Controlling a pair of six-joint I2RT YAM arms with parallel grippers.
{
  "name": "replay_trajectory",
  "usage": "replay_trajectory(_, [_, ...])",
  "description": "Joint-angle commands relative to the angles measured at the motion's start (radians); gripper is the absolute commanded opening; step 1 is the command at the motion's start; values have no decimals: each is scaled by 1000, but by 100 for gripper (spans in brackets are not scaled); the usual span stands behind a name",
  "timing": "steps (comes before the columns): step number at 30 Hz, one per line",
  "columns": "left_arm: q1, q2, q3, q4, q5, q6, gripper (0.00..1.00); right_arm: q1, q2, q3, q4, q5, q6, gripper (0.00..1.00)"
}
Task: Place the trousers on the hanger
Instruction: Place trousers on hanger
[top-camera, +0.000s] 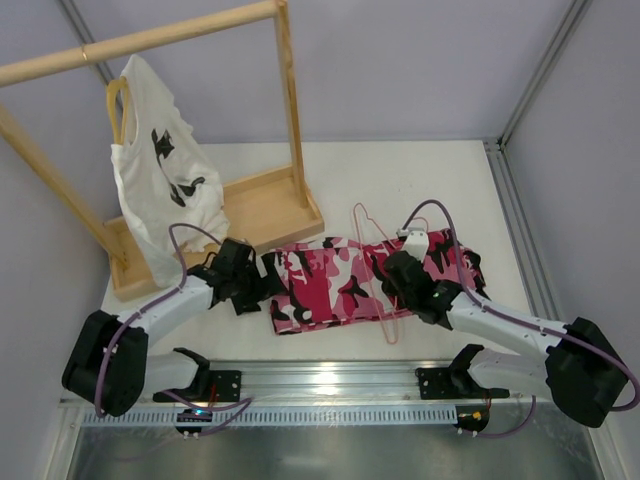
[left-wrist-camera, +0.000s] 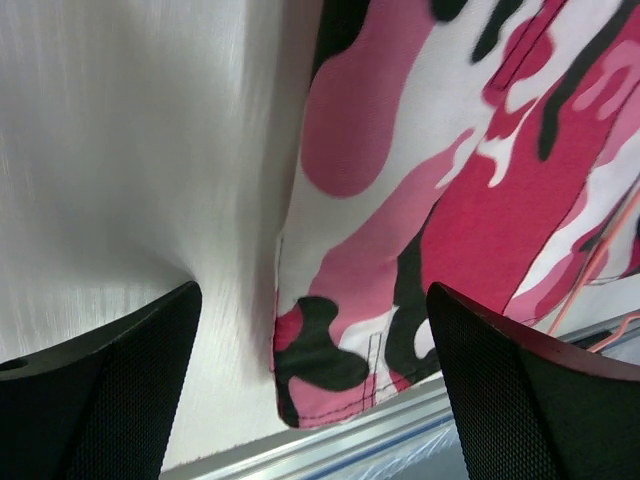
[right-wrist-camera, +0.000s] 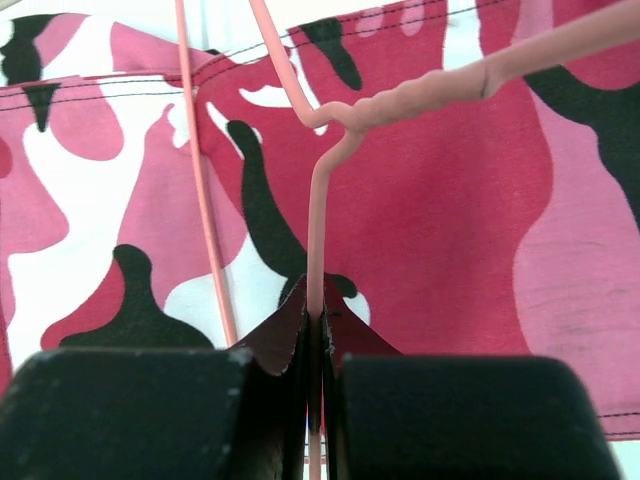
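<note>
My left gripper is to grab the trousers (top-camera: 340, 280) by their loose hem end (top-camera: 281, 315), so that it can fold that end over the wire of the hanger.
The pink, white and black camouflage trousers (top-camera: 340, 280) lie folded flat on the white table, spreading from the middle toward the right. The thin pale-pink wire hanger (top-camera: 372, 262) lies across them, its hook toward the right. My right gripper (top-camera: 398, 262) is shut on the hanger's wire (right-wrist-camera: 316, 250) just below the twisted neck, over the cloth (right-wrist-camera: 450, 240). At the trousers' left end my left gripper (top-camera: 268, 275) stands wide open. A hem corner of the trousers (left-wrist-camera: 335, 370) lies between its fingers (left-wrist-camera: 520, 390), untouched.
A wooden rack (top-camera: 255, 205) stands at the back left, with a white printed T-shirt (top-camera: 160, 185) on a yellow hanger (top-camera: 115, 105). A metal rail (top-camera: 330, 380) runs along the table's near edge, just beyond the trousers' hem.
</note>
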Motion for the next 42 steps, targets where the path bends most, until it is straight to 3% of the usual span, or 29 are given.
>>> replay_trajectory(1, [41,-8,-50,182,107,-34,94,-21,-16,39,-39,18,-9,4])
replay_trajectory(12, [45,44,-79,271,160,-56,80,-35,-53,31,-85,104,63,4])
replay_trajectory(17, [45,54,-102,329,181,-74,72,-35,-86,-20,-13,79,100,3])
replay_trajectory(20, [45,70,-107,357,200,-82,59,-35,-90,-44,13,79,106,4])
replay_trajectory(23, [45,74,-104,377,218,-80,32,-35,-47,-50,13,101,129,4])
replay_trajectory(28, [45,17,-41,281,200,-44,1,-30,47,-46,-17,130,178,4])
replay_trajectory(37, [45,-193,168,-37,62,22,0,62,101,41,-110,233,349,4])
replay_trajectory(42, [21,-164,312,-50,111,18,0,89,82,68,-107,222,364,4])
